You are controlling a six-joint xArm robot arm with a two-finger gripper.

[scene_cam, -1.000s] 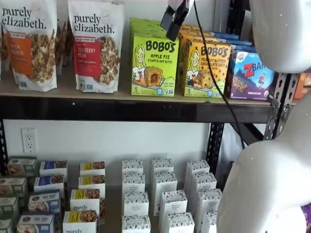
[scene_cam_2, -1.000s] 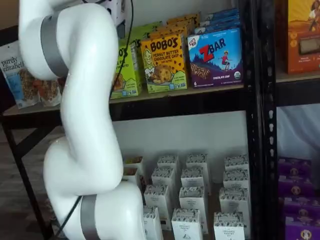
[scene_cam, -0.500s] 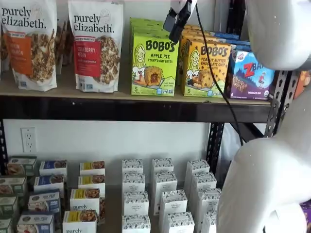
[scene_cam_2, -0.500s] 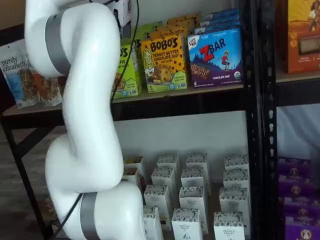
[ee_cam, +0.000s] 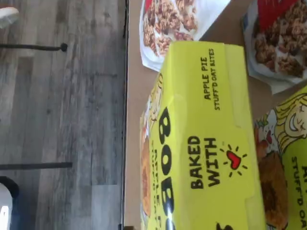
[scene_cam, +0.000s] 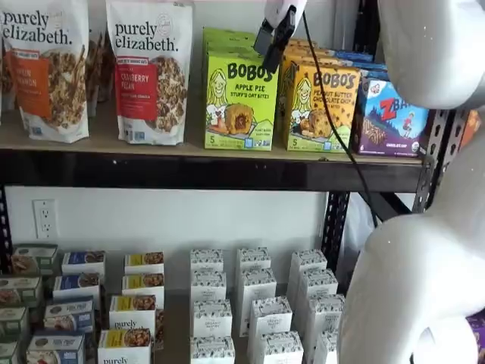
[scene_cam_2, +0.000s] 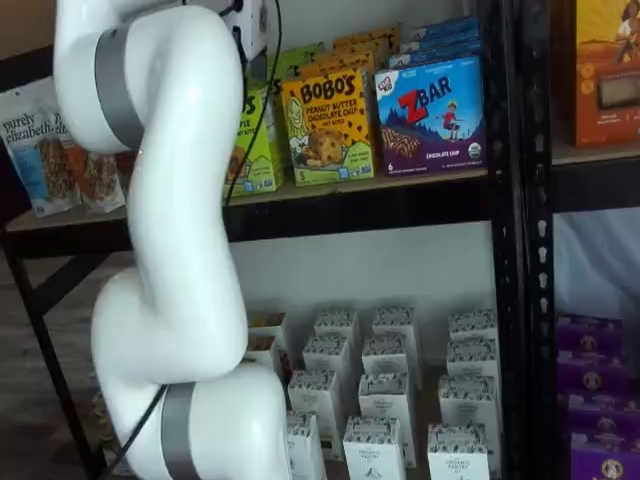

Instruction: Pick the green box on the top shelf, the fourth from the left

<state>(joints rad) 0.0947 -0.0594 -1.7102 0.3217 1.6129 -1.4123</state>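
Note:
I need to grab the green box with my gripper next, by its lid end reading "Baked with", to pick it from the top shelf.
The green box stands upright at the front of its row on the top shelf, between a granola bag and an orange-yellow box. My gripper hangs from the view's top edge just above the green box's upper right corner, open, nothing between its black fingers. The wrist view looks down on the green box, its lid reading "Baked with", with another green box behind it. In a shelf view my arm covers most of the green box and the gripper.
Two granola bags stand left of the green box; the orange-yellow box and a blue ZBar box stand right. A black cable trails down from the gripper. My white arm fills the right foreground. Small white boxes fill the lower shelf.
The gripper has shifted slightly right and down, closer over the green box's top edge. The arm's upper link has moved with it. The boxes have not moved.

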